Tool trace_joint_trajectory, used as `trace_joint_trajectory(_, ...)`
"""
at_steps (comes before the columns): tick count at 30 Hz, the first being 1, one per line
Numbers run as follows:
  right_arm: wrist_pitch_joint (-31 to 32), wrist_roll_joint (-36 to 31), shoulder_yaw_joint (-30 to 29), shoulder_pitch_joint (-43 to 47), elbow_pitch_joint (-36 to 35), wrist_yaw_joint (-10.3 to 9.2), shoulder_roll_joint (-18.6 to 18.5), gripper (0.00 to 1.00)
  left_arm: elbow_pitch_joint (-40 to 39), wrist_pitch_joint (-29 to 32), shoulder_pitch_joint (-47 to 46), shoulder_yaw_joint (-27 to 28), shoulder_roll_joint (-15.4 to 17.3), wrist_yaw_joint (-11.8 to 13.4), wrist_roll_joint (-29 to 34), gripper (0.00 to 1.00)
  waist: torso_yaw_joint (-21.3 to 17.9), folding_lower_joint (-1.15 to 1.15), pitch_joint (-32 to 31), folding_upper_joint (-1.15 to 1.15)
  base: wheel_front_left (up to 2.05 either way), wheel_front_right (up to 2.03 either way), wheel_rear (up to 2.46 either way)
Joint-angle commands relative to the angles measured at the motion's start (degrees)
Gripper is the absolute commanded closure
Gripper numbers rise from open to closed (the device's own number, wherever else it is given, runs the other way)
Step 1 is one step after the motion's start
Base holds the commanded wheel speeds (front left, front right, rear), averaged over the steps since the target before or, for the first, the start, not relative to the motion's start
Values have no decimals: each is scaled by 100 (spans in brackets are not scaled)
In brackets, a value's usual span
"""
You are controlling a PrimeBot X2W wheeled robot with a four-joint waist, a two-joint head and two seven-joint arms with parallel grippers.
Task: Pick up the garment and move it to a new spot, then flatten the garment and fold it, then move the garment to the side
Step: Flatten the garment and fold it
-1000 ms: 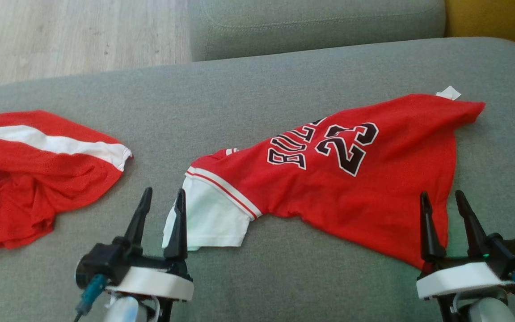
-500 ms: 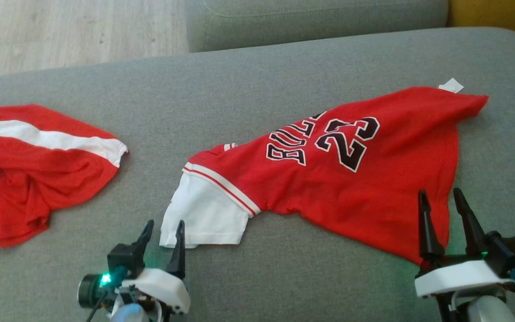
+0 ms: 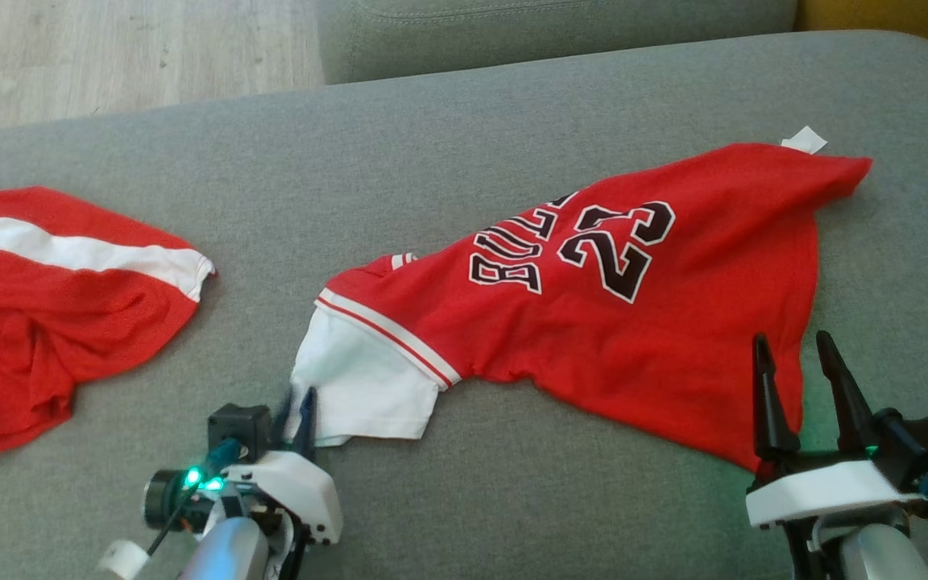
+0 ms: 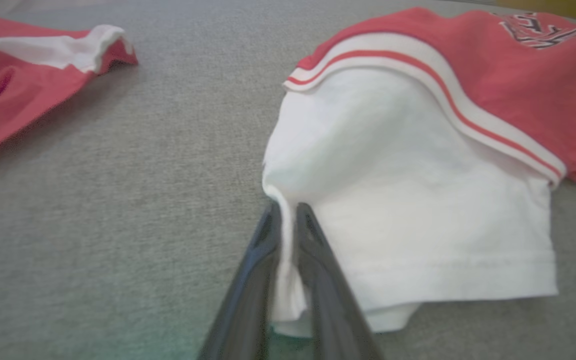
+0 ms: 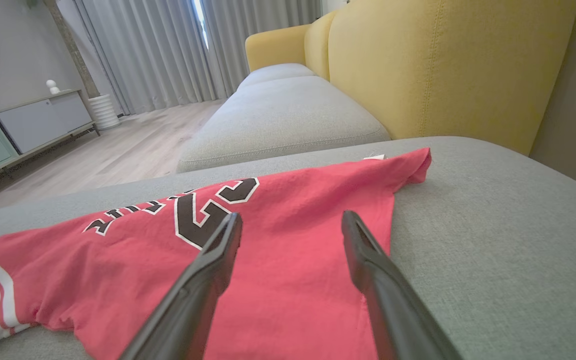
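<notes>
I should next pick up the jersey with my right gripper by its bottom hem corner [image 3: 791,417]. Then I can fold it toward the jersey's edge with the white tag [image 3: 787,147].
The garment [image 3: 633,346] is a red jersey with black lettering and a white sleeve [image 4: 418,200], lying spread across the grey sofa cushion [image 3: 512,129]. My left gripper [image 3: 297,403] sits low at the sleeve's near left corner. In the left wrist view, the left gripper [image 4: 286,212] has its fingers pinched together with a fold of white cloth between them. My right gripper [image 3: 790,338] stands open at the jersey's near right corner. In the right wrist view, the right gripper [image 5: 290,217] has its fingers apart above the red cloth [image 5: 293,250], holding nothing.
A second red garment with a white stripe [image 3: 53,306] lies crumpled at the cushion's left end. A white tag [image 3: 804,139] pokes out at the jersey's far edge. Beyond are another grey cushion [image 5: 278,110], a yellow backrest [image 5: 443,65] and wooden floor [image 3: 109,48].
My left gripper has sunk toward the cushion at the sleeve's corner and closed on the white cloth. The right gripper has held still and open. The head camera shifted slightly.
</notes>
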Motion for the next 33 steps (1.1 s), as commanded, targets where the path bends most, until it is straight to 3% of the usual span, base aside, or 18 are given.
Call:
trace_joint_trajectory(1, -62, 48, 102, -223, -119, -4, -26, 0, 40, 123, -5, 44, 54, -90, -85, 100, -4, 0, -15, 0, 0, 0, 0)
trace_joint_trajectory(8, -62, -70, -52, -196, 217, -4, -26, 0, -340, -395, -6, 22, 32, -245, -318, 100, 13, 0, -111, 0, 0, 0, 0)
trace_joint_trajectory(16, 105, -168, -97, -136, 637, -4, -26, 0, -1026, -1021, -50, 183, 28, -223, -390, 100, -4, 0, -179, 0, 0, 0, 0)
trace_joint_trajectory(24, 714, -73, -69, 22, 826, -4, -26, 0, -2199, -1089, 173, 468, 13, -175, -283, 100, -55, 0, -187, 0, 0, 0, 0)
trace_joint_trajectory(33, 1544, 265, -39, 239, 918, -4, -26, 0, -2384, -1091, 327, 473, -2, -215, -221, 100, -49, 0, -175, 0, 0, 0, 0)
